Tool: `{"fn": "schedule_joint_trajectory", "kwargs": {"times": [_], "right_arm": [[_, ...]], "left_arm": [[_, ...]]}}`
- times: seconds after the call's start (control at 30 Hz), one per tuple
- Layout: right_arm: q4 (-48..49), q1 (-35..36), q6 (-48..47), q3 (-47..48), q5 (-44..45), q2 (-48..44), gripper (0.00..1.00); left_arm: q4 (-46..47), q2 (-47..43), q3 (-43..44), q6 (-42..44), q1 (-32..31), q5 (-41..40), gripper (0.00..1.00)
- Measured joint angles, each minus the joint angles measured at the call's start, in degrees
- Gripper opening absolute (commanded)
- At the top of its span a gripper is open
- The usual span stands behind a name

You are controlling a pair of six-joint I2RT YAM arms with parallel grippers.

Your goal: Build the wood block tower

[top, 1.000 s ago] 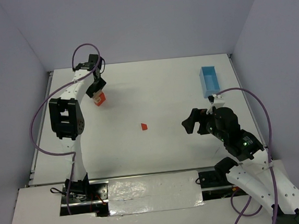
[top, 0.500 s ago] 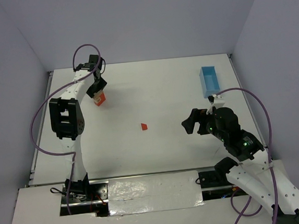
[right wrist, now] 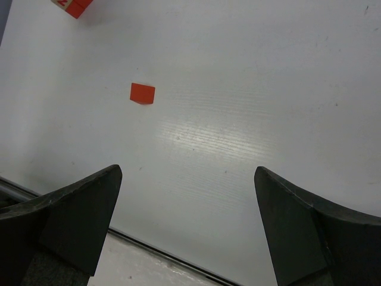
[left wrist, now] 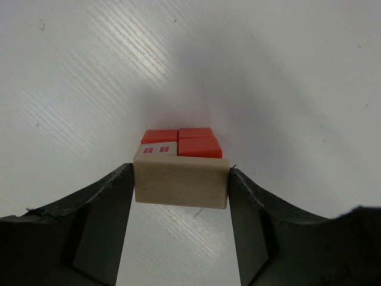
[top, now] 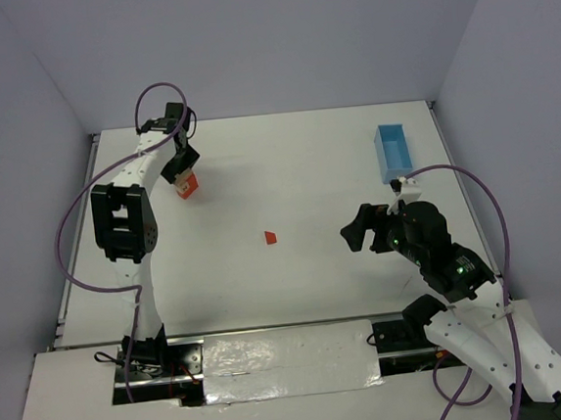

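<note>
The plain tan slab (left wrist: 181,182) sits square over the cube cluster, its ends lined up with the cubes, so it is time for my left gripper to open now.
In the left wrist view a plain tan slab (left wrist: 181,182) is clamped between my left gripper's (left wrist: 181,190) jaws. It sits over a cluster of red-orange cubes (left wrist: 199,146) and one tan cube with red marks (left wrist: 156,150) on the white table. In the top view this stack (top: 187,185) is at the far left, with the left gripper (top: 181,171) on it. A loose red-orange wedge (top: 271,237) lies mid-table and also shows in the right wrist view (right wrist: 142,93). My right gripper (top: 359,231) is open and empty to the wedge's right.
A light blue rectangular box (top: 392,152) stands at the far right of the table. The table's near edge (right wrist: 178,259) runs just under the right gripper. The stack's corner (right wrist: 74,6) shows at the top left of the right wrist view.
</note>
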Motion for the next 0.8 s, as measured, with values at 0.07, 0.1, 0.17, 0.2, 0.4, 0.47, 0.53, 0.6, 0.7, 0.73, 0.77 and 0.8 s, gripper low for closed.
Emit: {"fn": "schedule_joint_trajectory", "kwargs": {"times": [0.07, 0.1, 0.17, 0.2, 0.4, 0.47, 0.53, 0.6, 0.7, 0.73, 0.77, 0.8], "right_arm": [[0.0, 0.0, 0.0, 0.0, 0.0, 0.0, 1.00], [0.0, 0.0, 0.0, 0.0, 0.0, 0.0, 1.00], [0.0, 0.0, 0.0, 0.0, 0.0, 0.0, 1.00], [0.0, 0.0, 0.0, 0.0, 0.0, 0.0, 1.00], [0.0, 0.0, 0.0, 0.0, 0.0, -0.1, 1.00], [0.0, 0.0, 0.0, 0.0, 0.0, -0.1, 1.00], [0.0, 0.0, 0.0, 0.0, 0.0, -0.1, 1.00], [0.1, 0.0, 0.0, -0.1, 0.0, -0.1, 1.00], [0.2, 0.0, 0.0, -0.5, -0.1, -0.1, 1.00], [0.2, 0.0, 0.0, -0.6, -0.1, -0.1, 1.00], [0.2, 0.0, 0.0, -0.7, -0.1, -0.1, 1.00], [0.2, 0.0, 0.0, -0.7, -0.1, 0.0, 1.00]], "left_arm": [[0.0, -0.1, -0.1, 0.0, 0.0, 0.0, 0.41], [0.0, -0.2, -0.1, 0.0, 0.0, 0.0, 0.42], [0.0, -0.2, -0.1, 0.0, 0.1, 0.0, 0.43], [0.0, -0.2, -0.1, 0.0, 0.1, 0.1, 0.43], [0.0, -0.2, -0.4, 0.4, 0.1, 0.3, 1.00], [0.0, -0.2, -0.5, 0.1, 0.2, 0.4, 1.00], [0.3, -0.4, -0.9, 0.1, 0.2, 0.5, 1.00], [0.3, -0.7, -1.4, 0.2, 0.3, 0.5, 1.00], [0.5, -1.0, -1.6, 0.2, 0.3, 0.5, 1.00], [0.5, -1.2, -1.6, 0.2, 0.3, 0.5, 1.00], [0.5, -1.4, -1.6, 0.2, 0.3, 0.6, 0.99], [0.5, -1.7, -1.6, 0.2, 0.3, 0.7, 1.00]]}}
